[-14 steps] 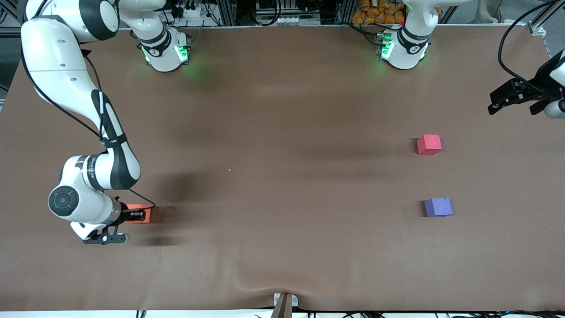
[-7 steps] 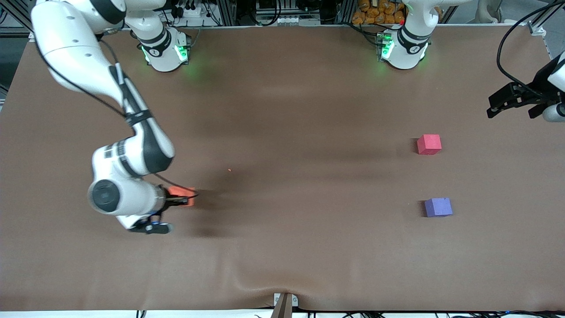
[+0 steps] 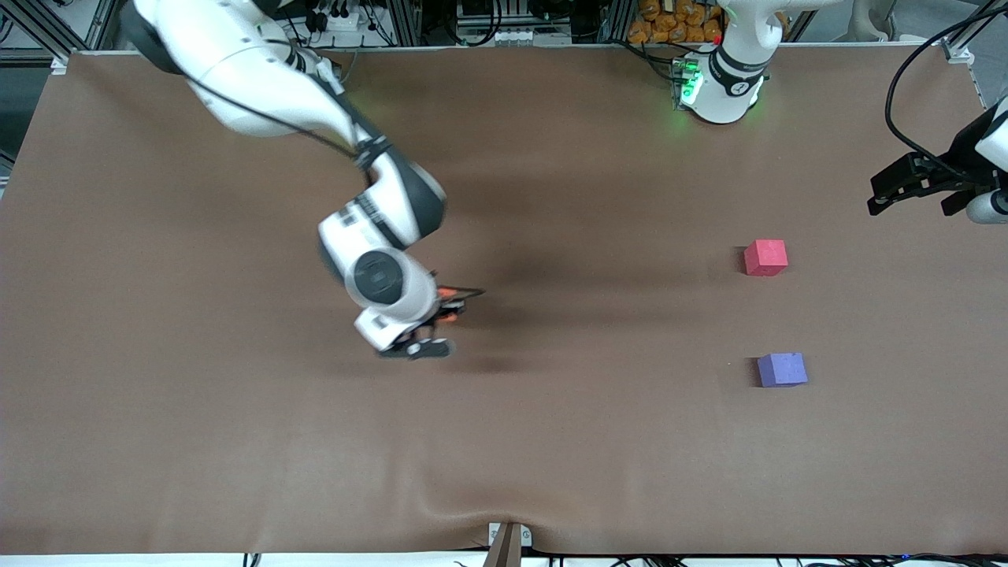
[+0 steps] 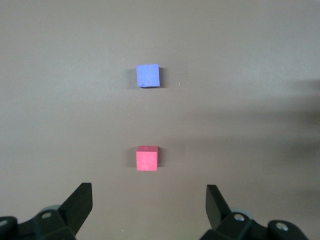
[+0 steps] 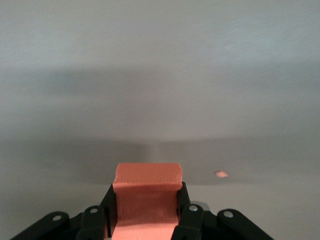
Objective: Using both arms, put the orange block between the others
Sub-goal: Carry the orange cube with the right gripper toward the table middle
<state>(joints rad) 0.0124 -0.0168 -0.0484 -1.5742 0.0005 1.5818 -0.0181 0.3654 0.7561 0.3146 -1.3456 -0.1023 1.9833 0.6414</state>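
Note:
My right gripper needs to keep holding the orange block and should move it about 11 cm toward the table middle and lower it about 6 cm before letting go, because the block still hangs above the brown table.
My right gripper [image 3: 452,305] is shut on the orange block [image 3: 446,296] and carries it toward the middle of the brown table. In the right wrist view the orange block [image 5: 147,180] sits squeezed between the two black fingers [image 5: 111,202]. The pinkish-red cube [image 3: 765,257] and the purple-blue cube [image 3: 782,368] rest toward the left arm's end, the purple-blue one nearer the front camera, with a gap between them. My left gripper [image 3: 876,195] hangs open and waits over the table's edge at that end. It looks onto the pinkish-red cube [image 4: 147,159] and the purple-blue cube [image 4: 148,76].
A tiny orange crumb [image 5: 221,174] lies on the cloth [image 3: 551,441] close to the right gripper. The cloth has a wrinkle [image 3: 441,504] by the front edge, above a small bracket [image 3: 508,539]. The left arm's green-lit base [image 3: 720,87] stands at the table's back.
The right arm has swung from its own end of the table toward the middle, carrying the orange block toward the two cubes. The left gripper has barely shifted.

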